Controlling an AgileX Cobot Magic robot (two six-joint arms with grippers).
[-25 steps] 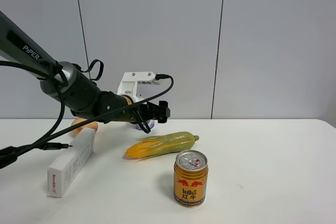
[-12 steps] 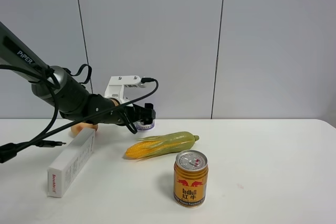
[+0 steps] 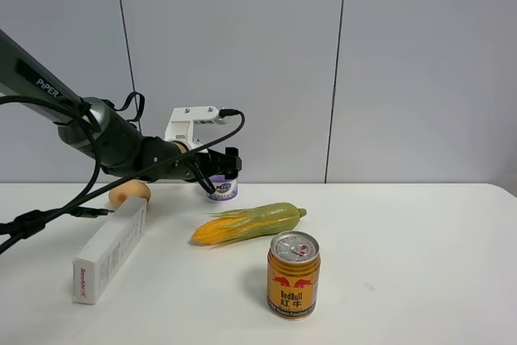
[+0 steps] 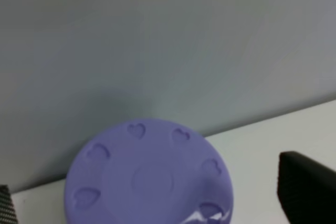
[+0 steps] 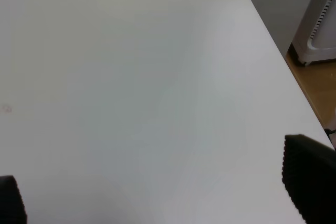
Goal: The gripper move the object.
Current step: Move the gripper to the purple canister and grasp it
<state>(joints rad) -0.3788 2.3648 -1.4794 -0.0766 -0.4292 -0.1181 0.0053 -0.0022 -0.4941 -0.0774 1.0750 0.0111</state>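
Note:
The left gripper takes hold of the small tub around its body, below the lavender lid [image 4: 149, 179], next, to move the object across the table.
The object, a small round tub with a lavender lid [image 4: 149, 179] embossed with small hearts and a white-and-purple label [image 3: 222, 189], stands on the white table [image 3: 404, 232] near the back wall. My left gripper [image 3: 228, 164], a black claw with a white bracket, hovers just over and in front of the tub. In the left wrist view the gripper [image 4: 155, 192] is open, with the lid between the fingertips [image 4: 307, 182] and a gap on each side. My right gripper [image 5: 160, 187] is open and empty over bare table near the table's edge; the exterior view does not show it.
A corn cob [image 3: 246, 223] lies right in front of the tub. A gold Red Bull can [image 3: 293, 274] stands nearer the front. A white box [image 3: 111, 250] and an orange round item [image 3: 129, 193] lie at the left. A wall closes the back.
The left gripper moved level to the left toward the tub and is still moving just above it. The tub has stayed in place.

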